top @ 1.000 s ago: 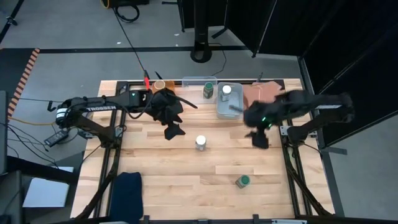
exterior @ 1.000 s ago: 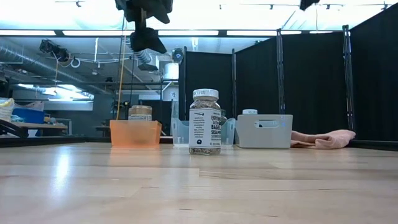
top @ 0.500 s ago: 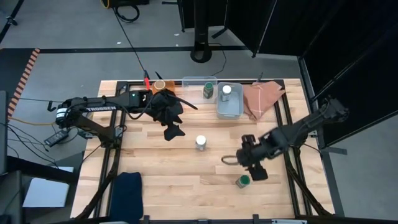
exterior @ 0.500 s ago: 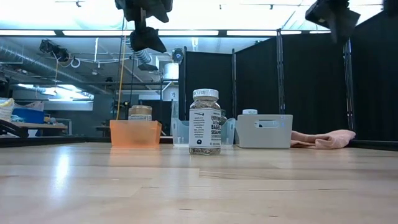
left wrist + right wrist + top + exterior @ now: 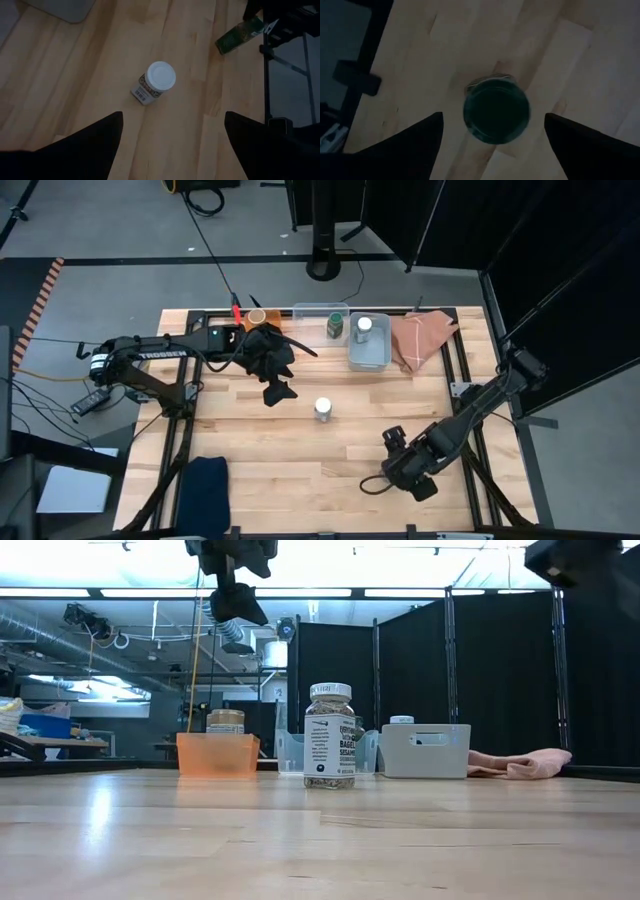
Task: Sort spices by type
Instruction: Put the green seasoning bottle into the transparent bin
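Observation:
The green lid (image 5: 496,111) is below my right gripper's fingers, so it isn't time to close yet. My right gripper should move lower first and then close on the lid.
A green-lidded spice jar (image 5: 496,116) stands on the table near its front right. My right gripper (image 5: 492,115) hangs open above it, pointing down, with one finger on either side and clear of it. In the high view that gripper (image 5: 405,470) hides the jar. A white-lidded spice jar (image 5: 323,409) stands upright at mid-table and also shows in the left wrist view (image 5: 156,81). My left gripper (image 5: 278,388) waits open, high above the table, to that jar's left. One spice jar stands in each of three bins at the far edge.
At the far edge stand an orange bin (image 5: 257,317), a clear bin (image 5: 318,312) and a pale-blue bin (image 5: 368,352). A pink cloth (image 5: 420,338) lies right of them. A dark blue cloth (image 5: 205,488) lies at the near left corner. Bare wood lies between the two loose jars.
My right gripper has swung from beside the pale-blue bin toward the table's near edge and now hangs over the green-lidded jar. Neither loose jar has moved.

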Available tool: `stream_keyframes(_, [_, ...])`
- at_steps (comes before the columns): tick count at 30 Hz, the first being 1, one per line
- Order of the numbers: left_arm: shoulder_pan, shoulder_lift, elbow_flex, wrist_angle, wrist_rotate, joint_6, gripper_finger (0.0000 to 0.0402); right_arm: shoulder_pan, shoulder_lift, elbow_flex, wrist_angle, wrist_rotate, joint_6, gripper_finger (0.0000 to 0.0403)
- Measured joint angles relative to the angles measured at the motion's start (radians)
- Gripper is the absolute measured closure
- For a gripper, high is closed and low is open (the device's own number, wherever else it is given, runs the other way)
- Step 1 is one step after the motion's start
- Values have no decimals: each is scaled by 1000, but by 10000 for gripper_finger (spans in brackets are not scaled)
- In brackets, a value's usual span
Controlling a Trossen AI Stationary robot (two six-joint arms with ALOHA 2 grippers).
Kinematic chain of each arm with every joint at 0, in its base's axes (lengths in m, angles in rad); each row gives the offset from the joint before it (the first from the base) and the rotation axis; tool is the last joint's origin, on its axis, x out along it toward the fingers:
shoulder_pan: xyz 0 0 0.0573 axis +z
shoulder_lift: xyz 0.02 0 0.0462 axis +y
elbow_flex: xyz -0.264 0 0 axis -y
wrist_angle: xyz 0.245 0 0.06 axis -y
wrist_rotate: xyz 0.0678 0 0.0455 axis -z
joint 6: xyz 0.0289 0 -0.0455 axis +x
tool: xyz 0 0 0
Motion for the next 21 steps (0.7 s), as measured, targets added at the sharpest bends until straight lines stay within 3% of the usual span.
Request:
stream_keyframes(8, [0,0,0,0,-1,0,46,-2,18,0,11,49,10,42])
stream_keyframes(21, [0,0,0,-7,-22,-2,46,-7,18,-63,119,8,14,51])
